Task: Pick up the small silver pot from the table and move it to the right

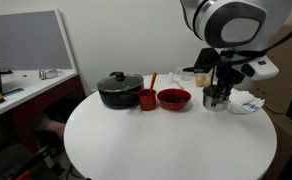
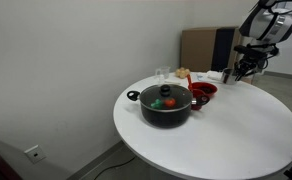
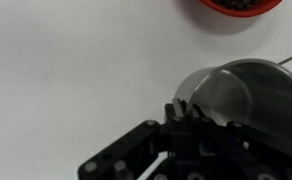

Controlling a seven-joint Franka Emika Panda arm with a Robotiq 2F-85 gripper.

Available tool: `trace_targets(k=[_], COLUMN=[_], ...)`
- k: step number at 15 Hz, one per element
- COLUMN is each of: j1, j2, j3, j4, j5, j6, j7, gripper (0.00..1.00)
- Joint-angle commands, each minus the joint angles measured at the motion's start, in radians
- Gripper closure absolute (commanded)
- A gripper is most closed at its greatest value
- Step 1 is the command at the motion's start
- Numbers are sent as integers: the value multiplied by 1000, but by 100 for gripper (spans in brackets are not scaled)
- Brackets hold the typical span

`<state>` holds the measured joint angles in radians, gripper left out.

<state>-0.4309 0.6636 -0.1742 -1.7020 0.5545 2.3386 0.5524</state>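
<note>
The pot's lower edge (image 1: 216,109) hangs above the white table, so it's too early to let go. My gripper should keep hold of the small silver pot and move it about 12 cm back toward my base and about 5 cm down, until the pot's bottom rests on the table.
The small silver pot (image 1: 217,98) is in my gripper at the round white table (image 1: 166,145), near the far edge, beside the red bowl. In the wrist view the pot (image 3: 248,95) is shiny and open-topped, with a side handle at the right edge. My gripper (image 1: 218,86) holds it from above. In the wrist view the fingertips (image 3: 186,112) straddle the pot's near rim, one finger outside the wall and close together on it. In an exterior view the gripper (image 2: 244,66) hides part of the pot. Whether the pot is off the table I cannot tell.
A large black lidded pot (image 1: 120,90), a red cup (image 1: 147,99) and a red bowl (image 1: 173,98) stand in a row beside the silver pot. A white cloth (image 1: 249,103) lies on its other side. A grey desk with clutter (image 1: 26,85) stands to the left of the table.
</note>
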Motion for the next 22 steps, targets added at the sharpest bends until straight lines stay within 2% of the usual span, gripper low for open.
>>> trace_targets(k=[1,7,15,22], j1=[-30,-36,-82,-91], j2=[-16,6,37,69], j3=[8,-36,-118,-138], j4=[-37,-53,-56,-34], j5=[96,145,174,160], j6=[-8,-37,-112,-180], j7=[-63,-35,52,125], gripper=[99,99,99,99])
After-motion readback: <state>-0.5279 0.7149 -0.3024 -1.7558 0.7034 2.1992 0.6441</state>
